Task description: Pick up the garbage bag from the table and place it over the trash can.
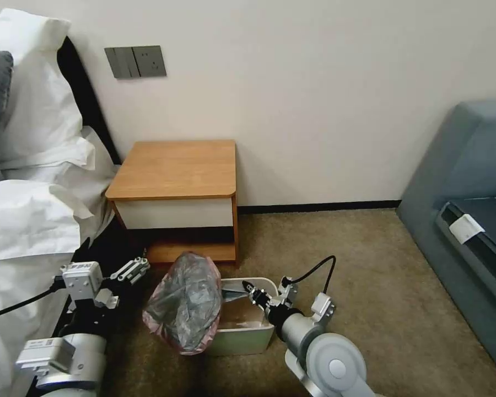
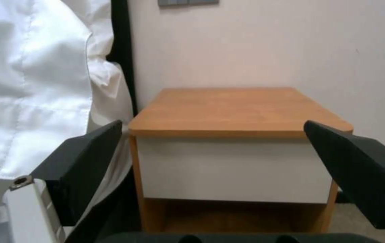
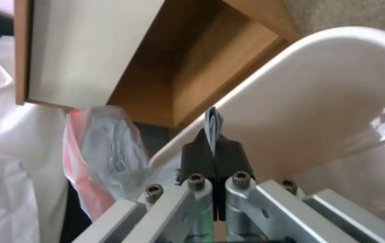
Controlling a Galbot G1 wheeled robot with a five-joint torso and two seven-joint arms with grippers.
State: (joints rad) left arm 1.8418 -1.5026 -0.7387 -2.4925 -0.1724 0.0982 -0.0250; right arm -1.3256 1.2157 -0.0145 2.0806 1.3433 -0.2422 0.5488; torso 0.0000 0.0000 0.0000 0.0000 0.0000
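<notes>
The left gripper needs to grip the garbage bag by its grey plastic [image 1: 156, 323] next, because the garbage bag [image 1: 187, 301] hangs slack over the can's end.
The garbage bag [image 1: 184, 303], grey with pink edges, hangs bunched over the left end of the cream-white trash can [image 1: 259, 331] on the carpet in front of the table [image 1: 176, 168]. Over the can's opening, my right gripper [image 1: 248, 288] is shut on a thin fold of the bag; in the right wrist view that fold sticks out between the closed fingertips [image 3: 212, 143], with the can's rim [image 3: 291, 67] just beyond and the rest of the bag [image 3: 107, 145] off to one side. My left gripper [image 1: 133, 270] is open beside the bed, left of the bag, touching nothing. Its fingers [image 2: 84, 158] frame the table [image 2: 228, 111].
White bed linen [image 1: 27, 220] lies close on the left, right by the left arm. A grey-blue sofa [image 1: 468, 193] stands at the right. Open carpet [image 1: 358, 259] lies between the can and the sofa. The wall runs behind the table.
</notes>
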